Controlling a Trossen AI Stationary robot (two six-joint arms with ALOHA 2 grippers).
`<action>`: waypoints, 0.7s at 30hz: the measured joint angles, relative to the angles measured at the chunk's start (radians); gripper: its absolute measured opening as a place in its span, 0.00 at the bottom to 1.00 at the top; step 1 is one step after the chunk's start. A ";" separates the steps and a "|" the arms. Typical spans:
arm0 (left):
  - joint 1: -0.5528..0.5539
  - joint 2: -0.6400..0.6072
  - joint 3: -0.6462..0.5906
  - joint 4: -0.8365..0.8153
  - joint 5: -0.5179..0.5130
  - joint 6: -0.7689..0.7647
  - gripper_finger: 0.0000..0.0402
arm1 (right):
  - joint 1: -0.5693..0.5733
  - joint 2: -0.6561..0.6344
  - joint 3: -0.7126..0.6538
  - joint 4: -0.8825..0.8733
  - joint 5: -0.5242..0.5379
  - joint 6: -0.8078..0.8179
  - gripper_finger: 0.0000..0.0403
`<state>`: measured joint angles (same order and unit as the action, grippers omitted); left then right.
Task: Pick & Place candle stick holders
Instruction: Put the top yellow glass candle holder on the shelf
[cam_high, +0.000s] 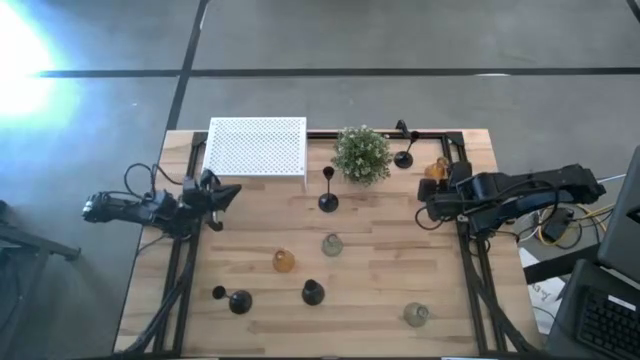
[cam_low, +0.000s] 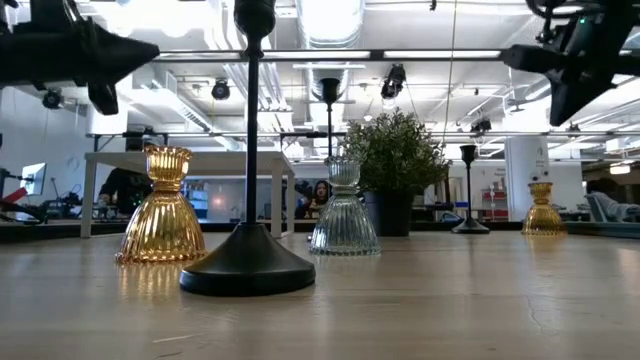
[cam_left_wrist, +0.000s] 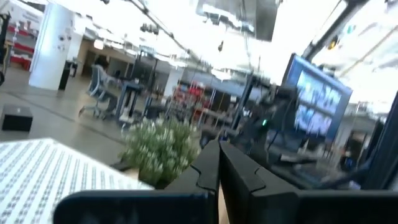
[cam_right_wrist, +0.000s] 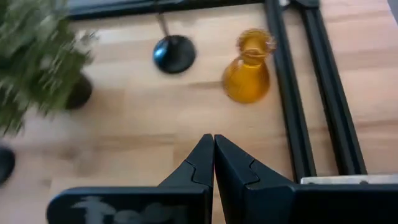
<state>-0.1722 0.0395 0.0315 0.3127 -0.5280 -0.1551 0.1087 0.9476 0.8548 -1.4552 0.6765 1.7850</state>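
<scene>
The right gripper picks up the amber holder by its flared rim (cam_right_wrist: 255, 41) next, which leaves the amber holder's round base (cam_right_wrist: 245, 86) free for the left gripper to take.
Several candle stick holders stand on the wooden table. A black one (cam_high: 328, 190) stands near the centre, and another black one (cam_high: 403, 150) and an amber one (cam_high: 436, 168) stand at the far right. An amber one (cam_high: 284, 260), a clear one (cam_high: 331, 244), two upright black ones and a clear one (cam_high: 416, 314) are nearer. My left gripper (cam_high: 235, 192) is shut and empty above the table's left part. My right gripper (cam_high: 432, 205) is shut and empty, just on the near side of the far-right amber holder (cam_right_wrist: 249, 68).
A white perforated shelf on legs (cam_high: 255, 148) stands at the far left of the table. A bushy green potted plant (cam_high: 361, 153) stands at the far middle. Black frame rails (cam_high: 466, 250) run along the table's left and right sides. A black candle stick holder stands between the two grippers.
</scene>
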 joint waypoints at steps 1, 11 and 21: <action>0.000 0.000 0.000 0.025 -0.005 -0.003 0.03 | -0.015 -0.010 -0.007 0.001 -0.011 0.009 0.02; 0.000 0.000 0.002 0.204 -0.091 0.103 0.03 | -0.277 -0.180 -0.017 0.115 -0.142 -0.365 0.02; 0.000 0.000 0.003 0.245 -0.138 0.101 0.03 | -0.694 -0.183 -0.023 0.282 -0.352 -1.014 0.18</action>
<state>-0.1722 0.0395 0.0345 0.5582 -0.6662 -0.0537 -0.5856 0.7641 0.8314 -1.1729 0.3250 0.7711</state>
